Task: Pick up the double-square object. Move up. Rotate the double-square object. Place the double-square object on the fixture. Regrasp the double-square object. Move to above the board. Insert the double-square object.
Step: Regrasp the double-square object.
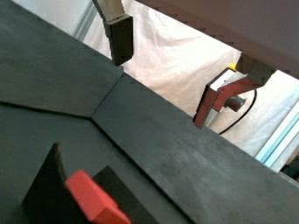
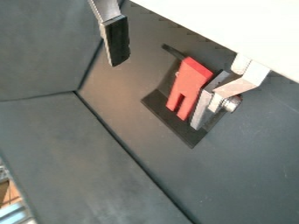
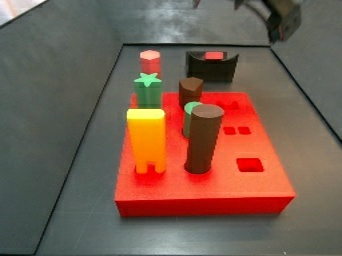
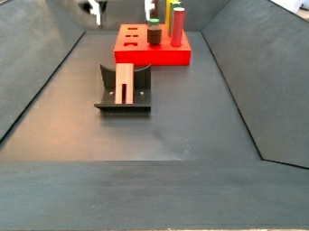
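Note:
My gripper picks up the double-square object by its solid end next, to keep its twin square pegs free for the board's square holes.
The double-square object (image 2: 187, 86) is a red-pink bar lying on the dark fixture (image 2: 167, 112), apart from the board. In both side views it rests on that fixture (image 4: 123, 101), with the bar (image 4: 125, 79) pointing toward the board (image 4: 151, 54). Its end (image 3: 214, 55) shows above the fixture (image 3: 211, 70) behind the board (image 3: 254, 150). My gripper (image 2: 162, 86) hangs open above the fixture with nothing between its fingers (image 2: 117, 39). It also shows in a wrist view (image 1: 163, 87) and at the frame's edge in a side view (image 3: 281, 18).
On the board stand a yellow-orange peg (image 3: 144, 140), a dark brown cylinder (image 3: 203, 138), a green star peg (image 3: 147, 88) and a red hexagonal peg (image 3: 150, 60). Square holes (image 3: 249, 165) show in the board's top. Sloped dark walls (image 4: 241, 81) border the floor.

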Motion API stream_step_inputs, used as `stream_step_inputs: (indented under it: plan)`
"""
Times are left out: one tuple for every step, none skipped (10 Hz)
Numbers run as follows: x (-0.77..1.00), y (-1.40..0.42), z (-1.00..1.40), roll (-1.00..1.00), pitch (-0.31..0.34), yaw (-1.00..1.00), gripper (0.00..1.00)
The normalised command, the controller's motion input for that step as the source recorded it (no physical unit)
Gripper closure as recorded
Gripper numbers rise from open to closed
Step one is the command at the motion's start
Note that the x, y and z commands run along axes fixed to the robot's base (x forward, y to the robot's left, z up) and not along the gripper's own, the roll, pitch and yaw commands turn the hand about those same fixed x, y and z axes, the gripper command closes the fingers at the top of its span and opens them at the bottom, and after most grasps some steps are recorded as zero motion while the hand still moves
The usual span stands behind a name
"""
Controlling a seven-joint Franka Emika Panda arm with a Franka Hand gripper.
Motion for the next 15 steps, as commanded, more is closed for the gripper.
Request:
stream_step_inputs:
  plan:
    - [0.07, 0.06, -1.0, 0.09, -0.036, 0.15, 0.0]
    - [0.08, 0.06, -1.0, 0.09, -0.08, 0.12, 0.0]
    - [0.08, 0.05, -1.0, 0.09, -0.094, 0.11, 0.0]
    - [0.1, 0.05, -1.0, 0.08, -0.113, 0.06, 0.0]
    - [0.1, 0.04, -1.0, 0.09, -0.113, 0.04, 0.0]
    - [0.11, 0.03, -1.0, 0.09, -0.104, 0.0, 0.0]
    - [0.1, 0.03, -0.87, 0.09, -0.094, -0.01, 0.0]
    - [0.08, 0.02, -0.67, 0.08, -0.075, -0.04, 0.0]
    - [0.07, 0.01, -0.47, 0.08, -0.058, -0.04, 0.0]
    - [0.07, 0.01, -0.32, 0.08, -0.036, -0.04, 0.0]
    - [0.07, 0.01, -0.23, 0.07, -0.025, -0.04, 0.0]
    - [0.01, -0.01, -0.18, 0.06, -0.009, -0.03, 0.0]
    - [0.01, -0.01, -0.18, 0.06, -0.008, -0.03, 0.0]
    - [0.01, -0.01, -0.18, 0.06, -0.007, -0.02, 0.0]
    - [0.01, -0.01, -0.18, 0.06, -0.007, -0.02, 0.0]
